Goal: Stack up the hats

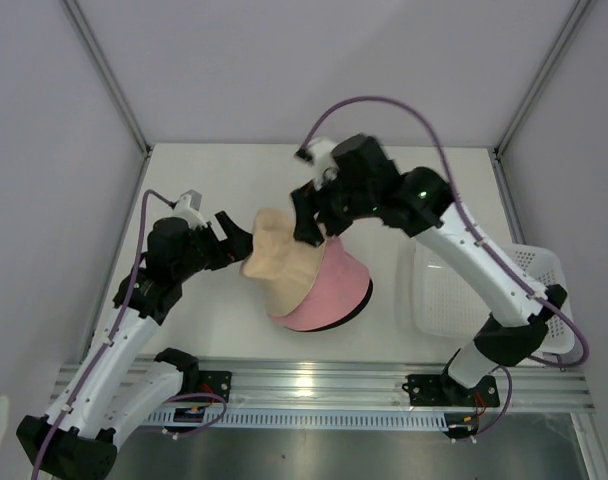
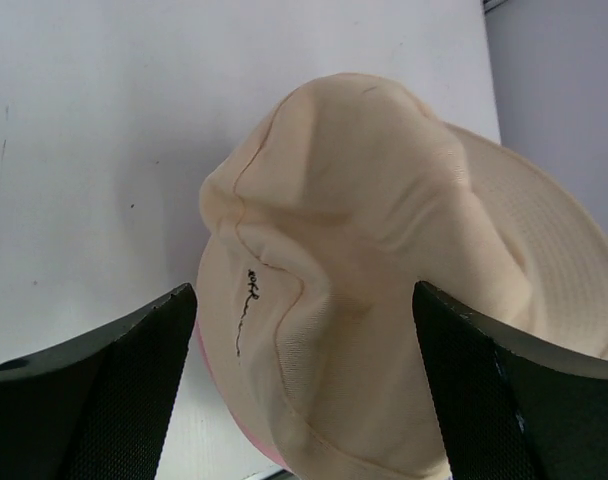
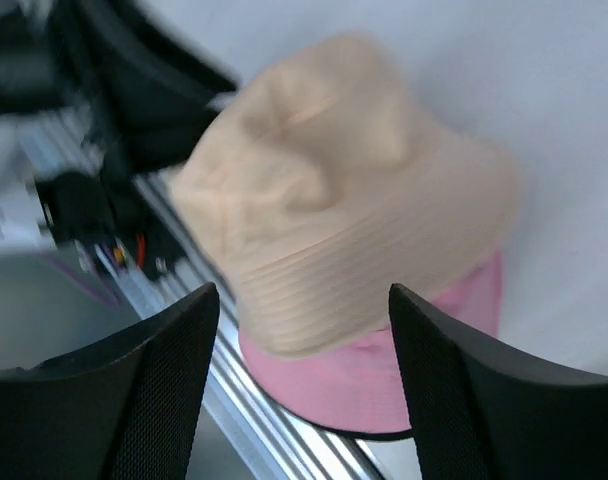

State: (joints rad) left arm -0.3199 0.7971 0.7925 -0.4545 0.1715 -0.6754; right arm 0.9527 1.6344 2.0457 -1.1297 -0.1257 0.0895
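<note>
The beige hat needs to be drawn over for stacking, so my right gripper should next grab it by its brim edge bordering the exposed pink hat (image 1: 313, 280) (image 3: 372, 324).
The beige hat (image 1: 280, 257) sits crumpled on top of the pink hat (image 1: 334, 290) near the table's front middle. A thin black rim (image 3: 384, 434) shows under the pink brim; the black hat is otherwise hidden. The beige hat's dark stitched mark (image 2: 246, 310) faces the left wrist camera. My left gripper (image 1: 230, 236) is open just left of the beige hat, its fingers (image 2: 114, 400) apart from the fabric. My right gripper (image 1: 309, 222) is open above the hats' far side, empty; the beige hat (image 3: 334, 190) and pink brim (image 3: 384, 370) lie below it.
A white perforated basket (image 1: 529, 275) stands at the table's right edge. The metal rail (image 1: 314, 385) runs along the front edge, close under the pink brim. Walls and frame posts enclose the back and sides.
</note>
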